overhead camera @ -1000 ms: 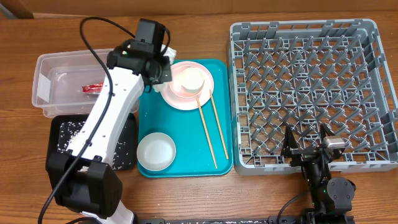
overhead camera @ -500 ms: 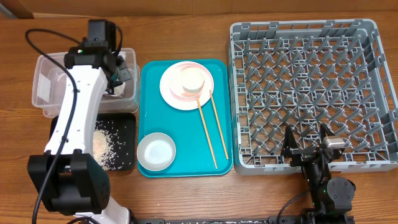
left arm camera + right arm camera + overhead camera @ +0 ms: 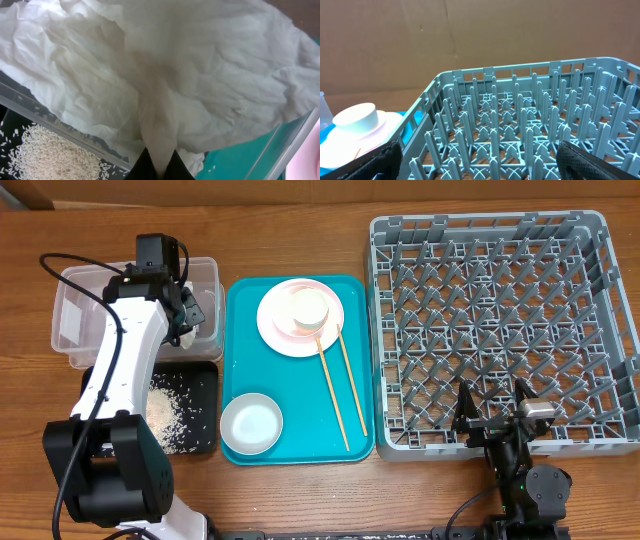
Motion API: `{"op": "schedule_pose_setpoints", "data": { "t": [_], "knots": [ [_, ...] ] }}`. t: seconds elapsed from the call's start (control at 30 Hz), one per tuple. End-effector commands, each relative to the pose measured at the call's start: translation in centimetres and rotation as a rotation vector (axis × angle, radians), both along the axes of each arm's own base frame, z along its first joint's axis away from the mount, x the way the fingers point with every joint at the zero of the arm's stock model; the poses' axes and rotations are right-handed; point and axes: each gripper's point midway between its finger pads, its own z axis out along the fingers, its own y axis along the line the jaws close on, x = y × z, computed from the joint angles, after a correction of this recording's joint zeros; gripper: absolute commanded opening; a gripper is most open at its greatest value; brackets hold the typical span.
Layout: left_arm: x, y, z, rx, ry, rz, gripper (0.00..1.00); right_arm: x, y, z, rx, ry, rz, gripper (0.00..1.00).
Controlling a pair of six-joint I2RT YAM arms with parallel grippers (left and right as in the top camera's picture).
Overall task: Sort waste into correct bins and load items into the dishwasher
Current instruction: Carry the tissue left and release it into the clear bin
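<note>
The crumpled white napkin hangs within the clear tub's rim and would rest in the clear tub (image 3: 70,320), so my left gripper opens next.
My left gripper (image 3: 185,315) is shut on the crumpled white napkin (image 3: 188,332) and holds it over the right end of the clear tub (image 3: 70,320). In the left wrist view the napkin (image 3: 165,65) fills most of the frame, pinched between the fingers of my left gripper (image 3: 160,167). Loose rice (image 3: 165,412) lies in the black tray (image 3: 200,435). The pink plate (image 3: 275,330) with the white cup (image 3: 310,310), one whitish bowl (image 3: 251,423) and two chopsticks (image 3: 333,395) lie on the teal tray (image 3: 300,442). My right gripper (image 3: 493,420) is open at the grey rack's (image 3: 500,320) front edge. The red wrapper is hidden.
The left arm lies across the tub and the black tray. The right wrist view shows the rack's upright pegs (image 3: 520,135) ahead between the open fingers of my right gripper (image 3: 480,165), and the cup (image 3: 355,117) at far left. Bare wood surrounds the containers.
My left gripper has carried the napkin left from the teal tray's top corner to over the clear tub. The rice pile in the black tray is now uncovered. The right arm has not moved.
</note>
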Motion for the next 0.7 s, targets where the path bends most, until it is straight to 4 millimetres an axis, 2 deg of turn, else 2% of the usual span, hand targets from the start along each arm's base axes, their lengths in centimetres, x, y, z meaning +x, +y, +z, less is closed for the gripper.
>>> {"op": "schedule_pose_setpoints", "data": {
  "t": [0.0,0.37,0.67],
  "knots": [
    [-0.2,0.5,0.4,0.01,-0.014,0.025,0.07,0.0,-0.2,-0.1,0.007,-0.005,-0.01,1.0],
    [0.2,0.5,0.4,0.011,-0.028,0.025,0.1,0.0,-0.2,-0.1,0.007,-0.005,-0.01,1.0],
    [0.2,0.7,-1.9,0.022,0.03,0.029,0.1,0.0,-0.2,-0.1,0.007,-0.005,-0.01,1.0]
  ]
}}
